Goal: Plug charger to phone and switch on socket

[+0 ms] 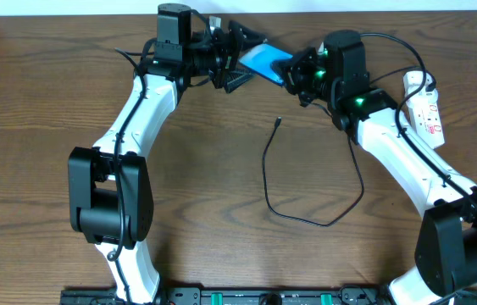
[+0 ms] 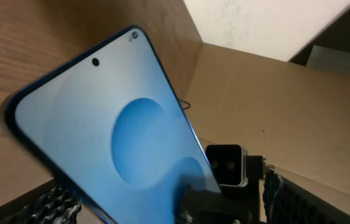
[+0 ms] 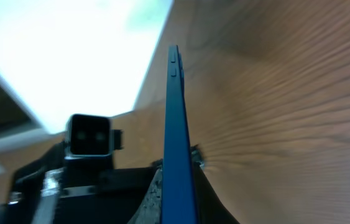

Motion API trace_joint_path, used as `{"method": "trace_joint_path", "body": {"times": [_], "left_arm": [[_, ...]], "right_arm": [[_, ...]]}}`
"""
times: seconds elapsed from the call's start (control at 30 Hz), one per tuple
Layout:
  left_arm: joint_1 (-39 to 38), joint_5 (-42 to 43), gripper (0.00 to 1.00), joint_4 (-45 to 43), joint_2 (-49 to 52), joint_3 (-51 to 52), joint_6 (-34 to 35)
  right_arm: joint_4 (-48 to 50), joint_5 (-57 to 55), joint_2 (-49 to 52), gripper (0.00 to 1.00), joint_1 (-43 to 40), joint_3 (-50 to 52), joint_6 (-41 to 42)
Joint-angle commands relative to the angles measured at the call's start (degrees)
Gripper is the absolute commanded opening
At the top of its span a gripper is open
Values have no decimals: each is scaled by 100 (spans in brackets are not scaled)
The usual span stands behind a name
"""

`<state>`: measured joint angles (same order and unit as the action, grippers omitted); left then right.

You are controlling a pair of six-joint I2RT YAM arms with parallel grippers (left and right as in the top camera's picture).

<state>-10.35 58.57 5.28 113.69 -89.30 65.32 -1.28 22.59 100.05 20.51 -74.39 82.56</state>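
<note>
My left gripper is going to grab the phone next by its long side near the screen's dark dot [image 1: 255, 58] [image 2: 105, 93], so the opposite end stays open for the charger.
The phone [image 1: 265, 59], with a bright blue screen, is held off the table at the top centre, tilted. My right gripper [image 1: 293, 72] is shut on its right end; the right wrist view shows the phone edge-on [image 3: 175, 124] between the fingers [image 3: 178, 186]. My left gripper [image 1: 236, 58] is open, its fingers spread around the phone's left end. In the left wrist view the screen [image 2: 100, 124] fills the space between the wide-apart fingers [image 2: 162, 208]. The charger's black cable [image 1: 323, 222] lies looped on the table, its plug tip [image 1: 279, 121] free. The white socket strip [image 1: 429, 110] lies at the right.
The charger's white adapter [image 1: 414, 82] sits on the socket strip's far end. The wooden table [image 1: 204, 186] runs under both arms. Cardboard stands along the table's right side. The right arm passes over part of the cable near the socket.
</note>
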Motion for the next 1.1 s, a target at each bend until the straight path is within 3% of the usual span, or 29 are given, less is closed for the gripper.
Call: {"method": "trace_joint_path", "body": {"times": [0.0,0.33,0.7,0.9,1.07], "left_arm": [[-9,55,91,-223,-107,-131,151],[4,-474,71,-846,-107,-131,1631],[4,-710,57,-844,-107,-131,1947],[4,-811,34,-844,-107,-131,1950],[4,-831,22,-844,-107,-131,2065]], "right_arm": [[590,33,-254,1,24,-114,778],[835,76,-254,1,125,-111,1318],[852,138,-254,1,282,-111,1578],[852,157,-254,1,321,-114,1644],[837,157,-254,1,321,-114,1641]]}}
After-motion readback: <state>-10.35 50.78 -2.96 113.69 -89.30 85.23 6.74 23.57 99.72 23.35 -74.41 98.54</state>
